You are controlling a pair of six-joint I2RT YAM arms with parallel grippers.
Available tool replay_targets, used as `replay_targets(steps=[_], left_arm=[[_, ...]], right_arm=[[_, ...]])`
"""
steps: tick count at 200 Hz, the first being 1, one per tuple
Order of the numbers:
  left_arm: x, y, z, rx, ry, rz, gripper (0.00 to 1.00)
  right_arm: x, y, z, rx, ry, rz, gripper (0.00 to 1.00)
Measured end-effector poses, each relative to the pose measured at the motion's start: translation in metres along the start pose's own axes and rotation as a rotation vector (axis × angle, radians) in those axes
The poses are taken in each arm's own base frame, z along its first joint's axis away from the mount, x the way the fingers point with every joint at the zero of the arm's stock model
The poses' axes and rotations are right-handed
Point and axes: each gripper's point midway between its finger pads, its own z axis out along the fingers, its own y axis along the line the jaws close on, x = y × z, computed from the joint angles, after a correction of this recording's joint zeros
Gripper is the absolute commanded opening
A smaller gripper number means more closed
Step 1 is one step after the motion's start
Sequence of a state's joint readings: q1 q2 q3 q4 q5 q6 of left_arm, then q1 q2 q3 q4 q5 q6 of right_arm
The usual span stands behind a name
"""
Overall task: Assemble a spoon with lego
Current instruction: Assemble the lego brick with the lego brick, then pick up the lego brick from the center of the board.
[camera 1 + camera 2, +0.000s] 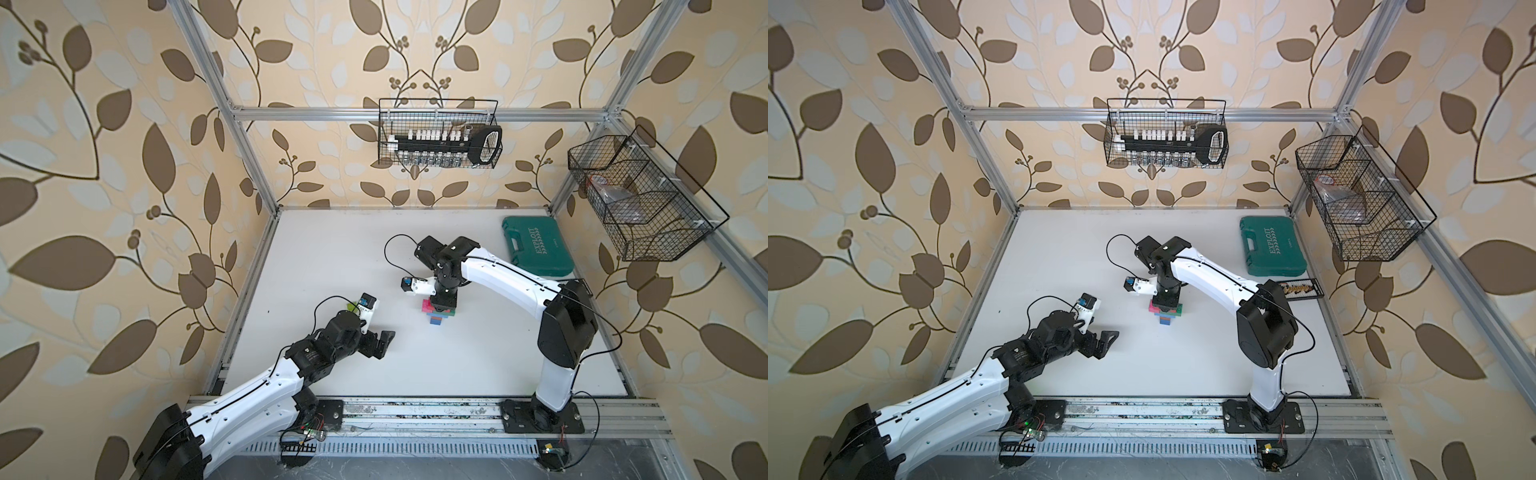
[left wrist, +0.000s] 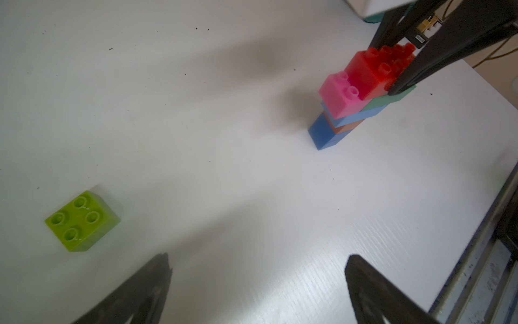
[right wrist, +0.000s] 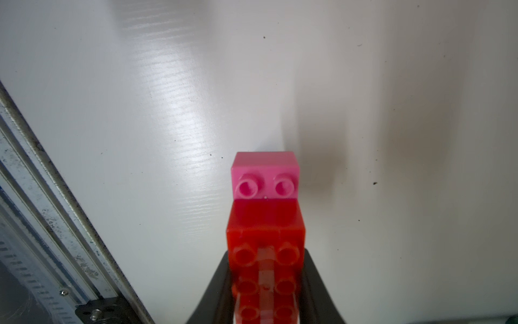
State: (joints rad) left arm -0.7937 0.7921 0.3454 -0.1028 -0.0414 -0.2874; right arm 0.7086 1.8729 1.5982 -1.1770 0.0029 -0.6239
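Note:
The robot's right gripper needs to let go of the red brick, since the red brick's lower edge sits flush and square on the studded top of the pink brick.
A tower (image 1: 439,316) (image 1: 1166,318) stands upright as a brick stack mid-table. In the left wrist view it shows a blue base (image 2: 326,137), then brown-orange, light-blue and green layers, with a pink brick (image 2: 339,96) and a red brick (image 2: 370,70) on top. My right gripper (image 1: 442,306) (image 3: 266,258) comes down from above and is shut on the red brick (image 3: 265,224). The pink brick (image 3: 265,174) sits just beyond it. A loose lime brick (image 2: 82,221) lies studs up on the table. My left gripper (image 1: 382,345) (image 2: 258,269) hovers open and empty, left of the stack.
A teal tool case (image 1: 536,245) lies at the back right. A dark tray (image 1: 1300,288) sits by the right edge. Wire baskets (image 1: 438,133) (image 1: 640,199) hang on the back and right walls. A metal rail (image 1: 415,415) runs along the table's front edge.

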Motion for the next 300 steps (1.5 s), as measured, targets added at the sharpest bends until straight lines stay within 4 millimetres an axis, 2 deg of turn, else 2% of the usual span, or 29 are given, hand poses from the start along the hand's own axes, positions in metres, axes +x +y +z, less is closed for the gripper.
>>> replay_targets(steps=[27, 33, 38, 102, 114, 149, 162, 165, 181, 201, 229, 248, 262, 273, 288, 300], left_arm=[[-0.001, 0.001, -0.001, -0.005, -0.003, 0.003, 0.99], [-0.001, 0.001, -0.001, -0.006, -0.005, 0.003, 0.99], [-0.001, 0.001, -0.001, -0.008, -0.007, 0.003, 0.99], [-0.003, 0.001, -0.002, -0.009, -0.011, 0.004, 0.99], [-0.004, 0.001, -0.003, -0.009, -0.013, 0.004, 0.99], [-0.006, 0.005, -0.005, -0.032, -0.014, 0.011, 0.99], [-0.008, 0.006, -0.008, -0.046, -0.013, 0.018, 0.99], [-0.010, 0.007, -0.009, -0.050, -0.016, 0.018, 0.99], [-0.023, 0.014, -0.016, -0.073, -0.039, 0.002, 0.99], [-0.051, 0.048, -0.030, -0.161, -0.104, -0.109, 0.99], [-0.087, 0.129, -0.061, -0.340, -0.218, -0.372, 0.99], [-0.100, 0.180, -0.078, -0.426, -0.235, -0.537, 0.99], [-0.103, 0.211, -0.082, -0.464, -0.229, -0.630, 0.99], [-0.097, 0.232, -0.083, -0.483, -0.218, -0.705, 0.99], [-0.082, 0.253, -0.086, -0.503, -0.204, -0.799, 0.99], [-0.071, 0.267, -0.093, -0.526, -0.208, -0.870, 0.99]], right_arm=[[0.000, 0.000, -0.002, 0.003, -0.003, 0.000, 0.00], [0.000, 0.000, -0.002, 0.004, -0.003, 0.000, 0.17], [0.000, 0.000, -0.002, 0.004, -0.003, 0.000, 0.23], [0.004, 0.001, -0.001, 0.015, 0.020, 0.002, 0.47], [0.005, 0.000, -0.001, 0.017, 0.022, 0.004, 0.58], [0.004, -0.003, -0.003, 0.039, 0.018, 0.011, 0.61], [0.004, -0.005, -0.010, 0.064, 0.006, 0.017, 0.65], [0.003, -0.006, -0.013, 0.075, -0.001, 0.022, 0.71], [0.000, -0.011, -0.032, 0.132, -0.047, 0.042, 0.83], [-0.008, -0.023, -0.071, 0.230, -0.151, 0.110, 0.85], [-0.030, -0.044, -0.131, 0.336, -0.324, 0.296, 0.85], [-0.046, -0.048, -0.151, 0.358, -0.401, 0.421, 0.85], [-0.065, -0.045, -0.151, 0.346, -0.435, 0.501, 0.85], [-0.084, -0.040, -0.140, 0.317, -0.449, 0.557, 0.86], [-0.108, -0.035, -0.114, 0.278, -0.434, 0.626, 0.86], [-0.128, -0.031, -0.084, 0.243, -0.406, 0.679, 0.86]])
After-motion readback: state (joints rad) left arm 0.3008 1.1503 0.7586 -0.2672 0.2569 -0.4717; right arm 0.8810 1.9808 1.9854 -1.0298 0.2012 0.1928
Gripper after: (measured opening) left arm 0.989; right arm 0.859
